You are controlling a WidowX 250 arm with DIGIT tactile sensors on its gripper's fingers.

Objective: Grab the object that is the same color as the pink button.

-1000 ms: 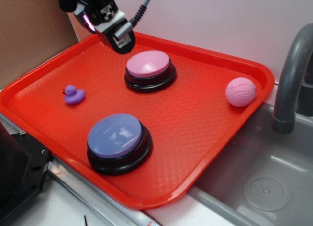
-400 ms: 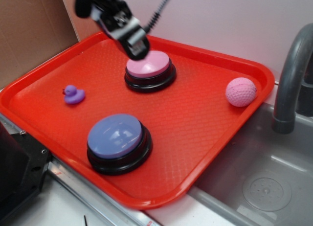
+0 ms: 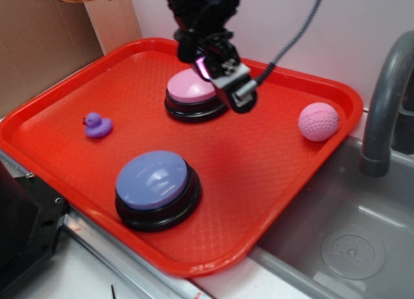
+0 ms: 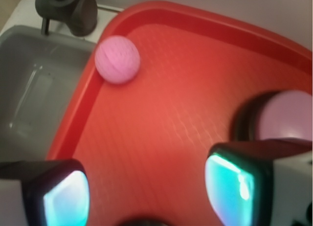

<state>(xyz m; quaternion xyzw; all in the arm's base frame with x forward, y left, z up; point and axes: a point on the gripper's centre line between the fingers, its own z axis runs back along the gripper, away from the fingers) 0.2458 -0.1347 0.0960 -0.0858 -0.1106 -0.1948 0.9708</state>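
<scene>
I should next grab the pink dimpled ball around its round dimpled body (image 3: 318,121) with my gripper, so that I match the pink button's (image 3: 189,84) color.
The pink dimpled ball (image 3: 318,121) lies at the right edge of the red tray (image 3: 278,182); in the wrist view the ball (image 4: 117,59) is ahead and to the upper left. The pink button (image 3: 191,87) on its black base stands at the tray's back middle and shows at the right of the wrist view (image 4: 286,116). My gripper (image 3: 237,95) hangs above the tray just right of the pink button, left of the ball. Its jaws stand wide apart with only bare tray between them (image 4: 146,189).
A blue-purple button (image 3: 154,180) stands at the tray's front. A tiny purple duck (image 3: 98,125) sits at the left. A grey sink (image 3: 349,241) and faucet (image 3: 388,98) lie right of the tray. Cardboard stands at the back left.
My gripper has moved right and forward, from the tray's back left corner across the pink button to its right side, nearer the ball. The objects have not moved.
</scene>
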